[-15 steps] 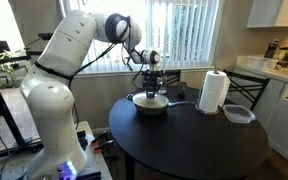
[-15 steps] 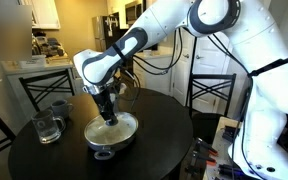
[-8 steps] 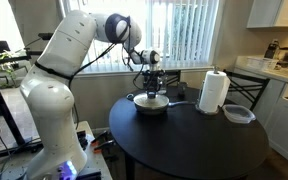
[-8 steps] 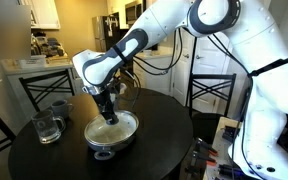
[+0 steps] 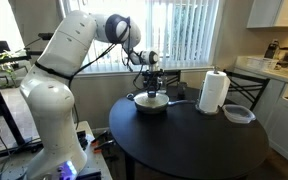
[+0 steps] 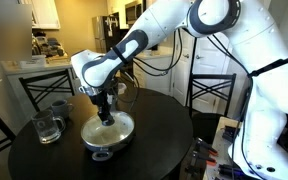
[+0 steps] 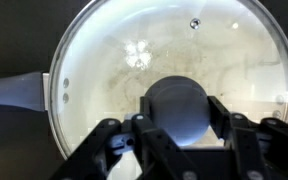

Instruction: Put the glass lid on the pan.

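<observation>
The glass lid lies flat over the pan, its metal rim matching the pan's rim, and would stay: my gripper needs to open.
The glass lid [image 7: 104, 60] lies flat over the pan, its metal rim matching the pan's rim. The pan [image 5: 150, 104] stands on the far side of the round black table, and it also shows in an exterior view [image 6: 96, 143], with its long handle [image 7: 14, 90] pointing left in the wrist view. My gripper [image 7: 181, 115] hangs straight down over the pan's middle. Its two fingers sit against both sides of the lid's dark knob [image 7: 179, 100]. In both exterior views the gripper [image 5: 151, 89] [image 6: 106, 117] is right on top of the pan.
A paper towel roll [image 5: 215, 92] and a clear rectangular plastic container [image 5: 238, 114] stand beside the pan on the table [image 5: 194, 145]. A glass mug [image 6: 47, 128] and a dark mug [image 6: 60, 106] stand on its other side. Chairs ring the table.
The wrist has shifted slightly sideways over the pan. The lid and pan have shifted slightly along with it.
</observation>
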### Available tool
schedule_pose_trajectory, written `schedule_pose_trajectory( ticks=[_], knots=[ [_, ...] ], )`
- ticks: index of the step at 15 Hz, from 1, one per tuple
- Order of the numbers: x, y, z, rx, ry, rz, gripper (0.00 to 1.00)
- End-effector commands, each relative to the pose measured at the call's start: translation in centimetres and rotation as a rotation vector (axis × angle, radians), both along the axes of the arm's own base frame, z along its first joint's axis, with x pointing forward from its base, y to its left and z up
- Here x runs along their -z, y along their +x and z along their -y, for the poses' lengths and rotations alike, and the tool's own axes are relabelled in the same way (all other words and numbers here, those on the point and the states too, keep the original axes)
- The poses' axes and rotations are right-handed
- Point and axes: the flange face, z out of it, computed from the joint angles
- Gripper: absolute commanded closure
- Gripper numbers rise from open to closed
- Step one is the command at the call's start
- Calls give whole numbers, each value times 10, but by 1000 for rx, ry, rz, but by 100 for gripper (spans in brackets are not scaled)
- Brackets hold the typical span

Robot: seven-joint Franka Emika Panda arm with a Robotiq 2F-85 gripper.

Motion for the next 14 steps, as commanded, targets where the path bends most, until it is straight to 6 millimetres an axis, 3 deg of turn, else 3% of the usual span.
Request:
schedule_pose_trajectory(
  ticks=[1,2,3,7,14],
  knots=[
    [-9,-4,-1,-37,12,23,67],
    [-9,-4,0,-32,12,22,67],
    [-9,-5,0,-26,7,15,17],
    [-13,-7,2,0,-1,-3,1],
    [-56,-19,-3,71,-13,7,0]
  ],
)
